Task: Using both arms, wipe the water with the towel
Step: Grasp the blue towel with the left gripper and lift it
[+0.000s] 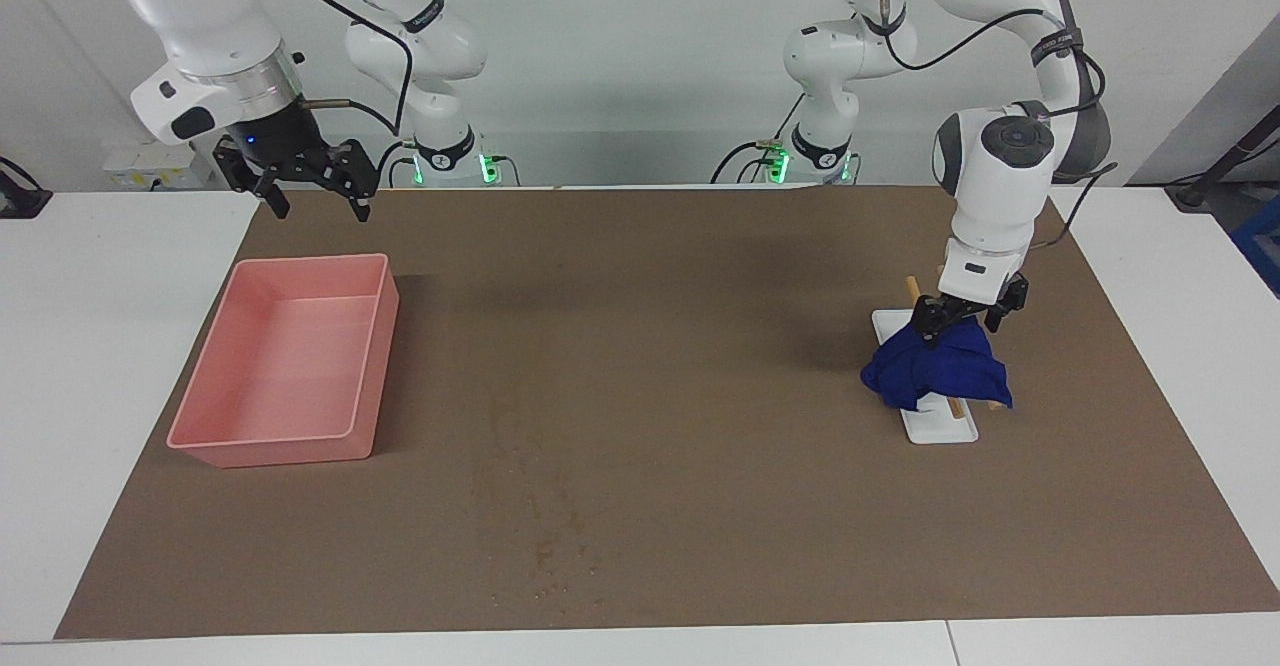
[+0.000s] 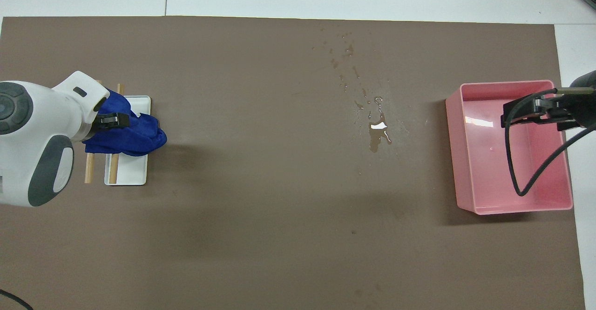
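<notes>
I should next grab the blue towel by its top fold (image 2: pixel 116 106) with my left gripper to wipe up the water puddle (image 2: pixel 379 130).
The blue towel (image 1: pixel 940 371) lies rumpled over a white rack (image 1: pixel 945 426) with two wooden sticks, toward the left arm's end of the table. My left gripper (image 1: pixel 960 331) is down at the towel's top fold, open, with a finger on either side of the fold. In the overhead view the left gripper (image 2: pixel 108 121) sits over the towel (image 2: pixel 137 135), its wrist hiding part of the cloth. The water (image 2: pixel 378 128) is a small shiny puddle with scattered droplets mid-table, seen faintly as specks of water (image 1: pixel 545 536) in the facing view. My right gripper (image 1: pixel 315 196) hangs open and waits.
A pink tray (image 1: pixel 290 361) stands at the right arm's end of the brown mat; the right gripper (image 2: pixel 512 112) and its cable hang over the tray's wall (image 2: pixel 454 151). My two white arms stand on green-lit bases (image 1: pixel 450 161) at the robots' edge.
</notes>
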`<state>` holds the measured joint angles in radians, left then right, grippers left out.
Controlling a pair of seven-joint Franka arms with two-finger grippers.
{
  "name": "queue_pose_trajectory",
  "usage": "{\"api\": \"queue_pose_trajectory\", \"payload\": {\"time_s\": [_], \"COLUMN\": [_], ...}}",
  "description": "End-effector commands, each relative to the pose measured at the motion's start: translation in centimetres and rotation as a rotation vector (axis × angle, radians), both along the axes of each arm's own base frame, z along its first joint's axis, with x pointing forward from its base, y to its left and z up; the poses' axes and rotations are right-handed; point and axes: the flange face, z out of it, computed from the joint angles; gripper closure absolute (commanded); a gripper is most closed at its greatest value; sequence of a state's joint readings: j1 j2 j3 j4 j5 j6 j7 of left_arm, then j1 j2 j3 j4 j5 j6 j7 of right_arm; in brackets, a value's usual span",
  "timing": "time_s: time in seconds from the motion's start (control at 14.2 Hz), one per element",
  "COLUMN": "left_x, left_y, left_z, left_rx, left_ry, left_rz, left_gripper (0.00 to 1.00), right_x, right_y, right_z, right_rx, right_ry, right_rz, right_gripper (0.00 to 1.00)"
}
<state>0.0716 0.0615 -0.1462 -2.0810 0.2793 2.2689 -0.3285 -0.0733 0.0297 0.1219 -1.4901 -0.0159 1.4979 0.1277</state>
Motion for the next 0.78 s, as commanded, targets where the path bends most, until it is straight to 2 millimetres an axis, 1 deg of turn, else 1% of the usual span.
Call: {"api": "queue_pose_trajectory", "payload": {"time_s": [0.0, 0.14, 0.35, 0.42, 0.49, 0.63, 0.7], "left_x": [-0.8, -0.7, -0.7, -0.6, -0.5, -0.1, 0.3], "left_y": [-0.5, -0.4, -0.4, -0.4, -0.4, -0.4, -0.4], "left_z": [-0.1, 0.0, 0.0, 0.2, 0.3, 1.2, 2.3], "left_rx": [0.036, 0.044, 0.044, 0.047, 0.048, 0.054, 0.056], "left_ry": [-0.024, -0.026, -0.025, -0.022, -0.022, -0.021, -0.026], "left_rz": [-0.018, -0.021, -0.021, -0.021, -0.021, -0.021, -0.014], "left_gripper": [0.2, 0.43, 0.74, 0.89, 1.0, 1.0, 1.0], "right_x": [-0.2, -0.2, -0.2, -0.3, -0.3, -0.3, -0.3], "right_y": [-0.2, -0.4, -1.5, -1.5, -1.4, -1.3, -1.2], "right_z": [0.0, 0.0, 0.1, 0.1, 0.1, 0.1, 0.0], "right_rx": [0.018, 0.018, 0.018, 0.018, 0.018, 0.018, 0.018], "right_ry": [0.011, 0.01, 0.009, 0.011, 0.011, 0.011, 0.013], "right_rz": [-0.017, -0.029, -0.04, -0.038, -0.037, -0.035, -0.034], "right_gripper": [0.0, 0.0, 0.0, 0.0, 0.0, 0.0, 0.0]}}
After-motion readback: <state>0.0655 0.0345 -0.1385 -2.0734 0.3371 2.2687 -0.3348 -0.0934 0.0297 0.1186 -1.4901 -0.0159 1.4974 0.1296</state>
